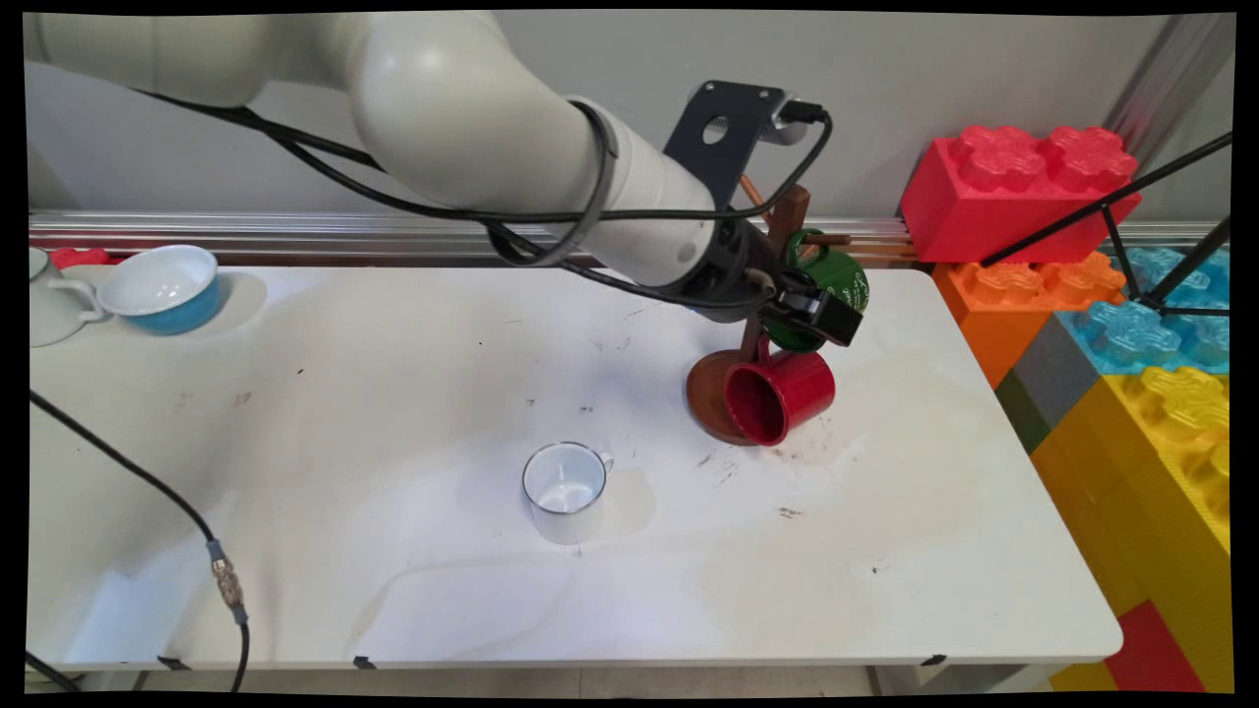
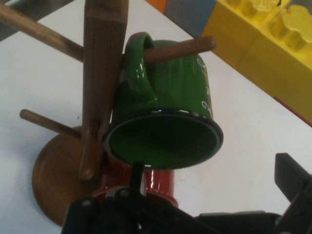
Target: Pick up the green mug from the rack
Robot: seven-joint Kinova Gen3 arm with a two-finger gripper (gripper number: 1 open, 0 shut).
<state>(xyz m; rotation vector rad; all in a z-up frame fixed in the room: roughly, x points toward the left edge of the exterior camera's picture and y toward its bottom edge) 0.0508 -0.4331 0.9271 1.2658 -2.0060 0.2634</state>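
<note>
My gripper grabs the green mug by its rim [image 2: 218, 127] next, leaving the green mug's handle [image 2: 138, 68] free to slide off the wooden peg.
A green mug [image 1: 836, 280] hangs by its handle on a peg of a brown wooden mug tree [image 1: 710, 393] at the table's back right. In the hand view the green mug [image 2: 165, 97] shows its mouth, beside the mug tree's post [image 2: 102, 73]. My gripper [image 1: 821, 313] is right at the mug's rim and stands open. In the hand view the gripper [image 2: 214, 173] has one finger at the rim's lower edge and the other well off to the right. A red mug [image 1: 782, 393] hangs just below, over the tree's base, and the red mug [image 2: 158, 183] is mostly hidden here.
A white mug [image 1: 564, 489] stands upright near the table's middle. A blue bowl [image 1: 162, 285] and a white cup [image 1: 49, 300] sit at the back left. Large toy bricks [image 1: 1131, 344] are stacked along the right edge. A black cable [image 1: 221, 580] hangs at the front left.
</note>
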